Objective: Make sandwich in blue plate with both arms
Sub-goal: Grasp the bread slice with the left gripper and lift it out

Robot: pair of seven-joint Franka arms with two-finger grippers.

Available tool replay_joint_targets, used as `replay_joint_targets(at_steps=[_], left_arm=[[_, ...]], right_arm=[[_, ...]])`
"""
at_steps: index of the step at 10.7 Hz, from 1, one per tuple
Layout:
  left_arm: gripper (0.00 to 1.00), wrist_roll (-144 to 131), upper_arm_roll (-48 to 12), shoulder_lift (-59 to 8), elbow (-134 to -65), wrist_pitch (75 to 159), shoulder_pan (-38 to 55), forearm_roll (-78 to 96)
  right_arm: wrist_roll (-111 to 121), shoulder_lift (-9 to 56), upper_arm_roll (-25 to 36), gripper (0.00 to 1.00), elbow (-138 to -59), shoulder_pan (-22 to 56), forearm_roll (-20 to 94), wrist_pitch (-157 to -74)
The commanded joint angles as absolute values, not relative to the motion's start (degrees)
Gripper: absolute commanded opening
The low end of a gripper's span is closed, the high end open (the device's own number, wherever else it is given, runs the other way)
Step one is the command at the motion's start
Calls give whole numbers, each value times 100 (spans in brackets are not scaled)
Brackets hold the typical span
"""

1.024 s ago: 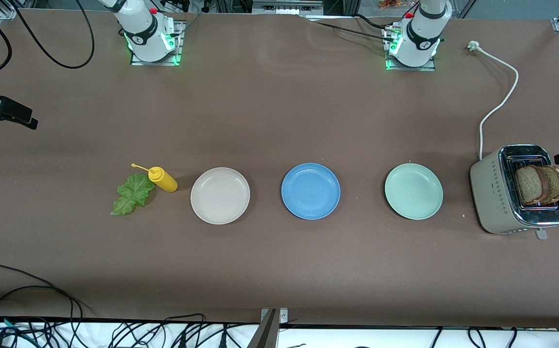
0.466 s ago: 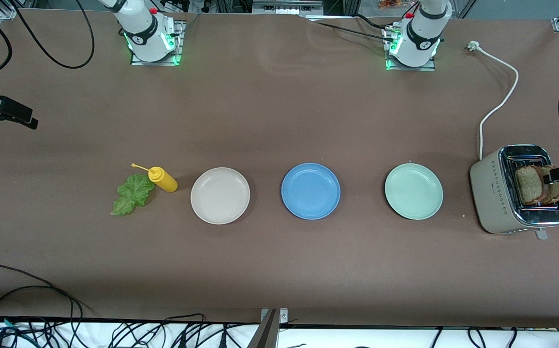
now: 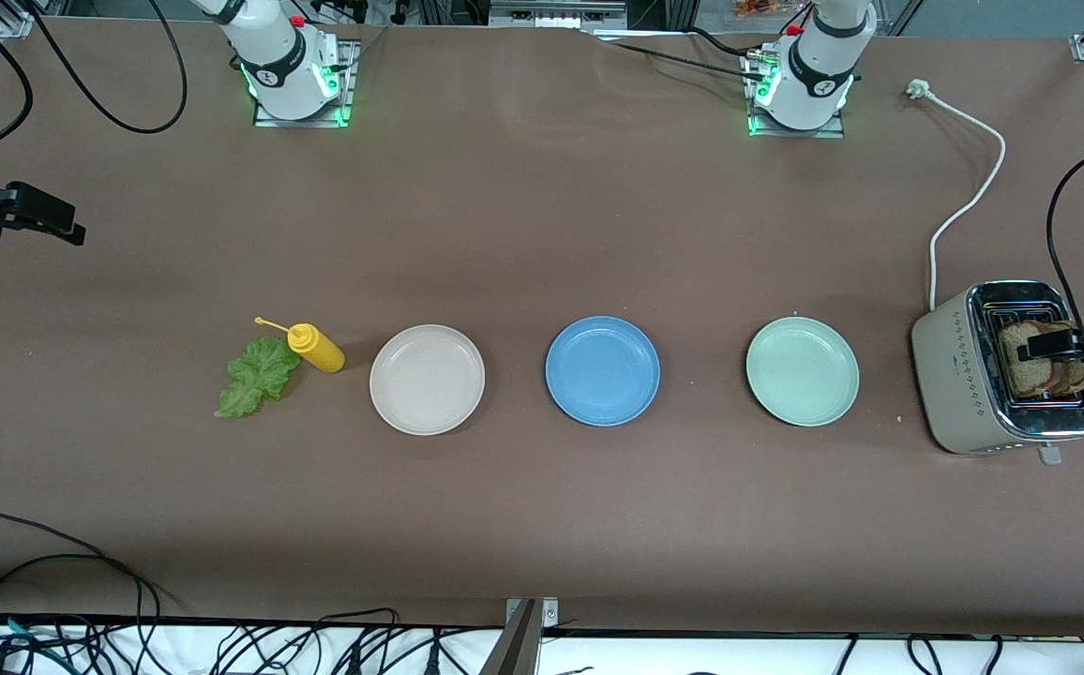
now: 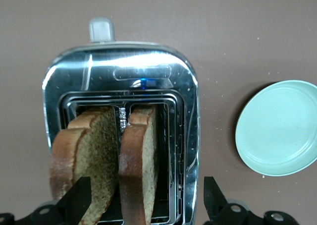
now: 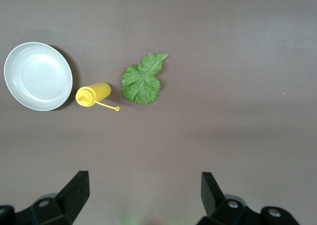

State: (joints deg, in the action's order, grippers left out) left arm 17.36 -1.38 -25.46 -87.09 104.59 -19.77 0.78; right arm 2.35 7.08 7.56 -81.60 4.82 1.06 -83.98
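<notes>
My left gripper grips a bread slice by its exposed top crust (image 3: 1018, 358) next, to start the sandwich on the blue plate (image 3: 603, 370).
Two brown bread slices (image 3: 1034, 364) stand upright in the toaster (image 3: 955, 375) at the left arm's end of the table. My left gripper (image 3: 1056, 345) hangs open right over them. In the left wrist view the slices (image 4: 94, 150) sit side by side in the slots, with the left gripper (image 4: 146, 197) spread wide across them and touching neither. The green lettuce leaf (image 3: 256, 377) lies flat at the right arm's end. The blue plate (image 3: 603, 370) sits bare at mid-table. My right gripper (image 3: 59, 225) is open over bare table, with nothing between its fingers (image 5: 74, 193).
A yellow squeeze bottle (image 3: 317, 347) lies beside the lettuce. A cream-white plate (image 3: 427, 379) and a mint-green plate (image 3: 802, 370) flank the blue one. The toaster's white cord (image 3: 969, 187) runs toward the left arm's base. Cables hang along the table's front edge.
My left gripper has come in from the table's edge to over the bread in the toaster. The right gripper has shifted only slightly.
</notes>
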Motion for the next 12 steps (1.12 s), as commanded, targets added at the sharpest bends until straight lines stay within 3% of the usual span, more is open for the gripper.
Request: replay_joint_targets(at_steps=[1,2,3,4,5,6,12], left_arm=[[99,1819,-184,-2180,-9333,10644,-2048,211],[79,1819,-185,-2171,-9386,10644,-2048,211],[43,1819,-185,-2180,-9369,10652,-2039,185],[18,1819,-185,-2180,-9343,10696,-2039,132],[4,1819,-185,-2180,-9317,10714,-2039,132],[0,1819,-185,-2180,-9316,10714,-2039,132],[0,1828,-176,-1978,-9272,10653,-2048,123]], right_arm=[[343,773,800,100,-7998,431,281,-8297],[351,773,809,100,-7998,431,273,-8297],[352,773,800,100,-7998,431,272,-8297],[360,773,809,100,-7998,431,272,-8297],[360,765,843,100,-7998,422,272,-8288],[378,765,896,100,-7998,422,290,-8297],[369,773,896,100,-8051,360,378,-8420]])
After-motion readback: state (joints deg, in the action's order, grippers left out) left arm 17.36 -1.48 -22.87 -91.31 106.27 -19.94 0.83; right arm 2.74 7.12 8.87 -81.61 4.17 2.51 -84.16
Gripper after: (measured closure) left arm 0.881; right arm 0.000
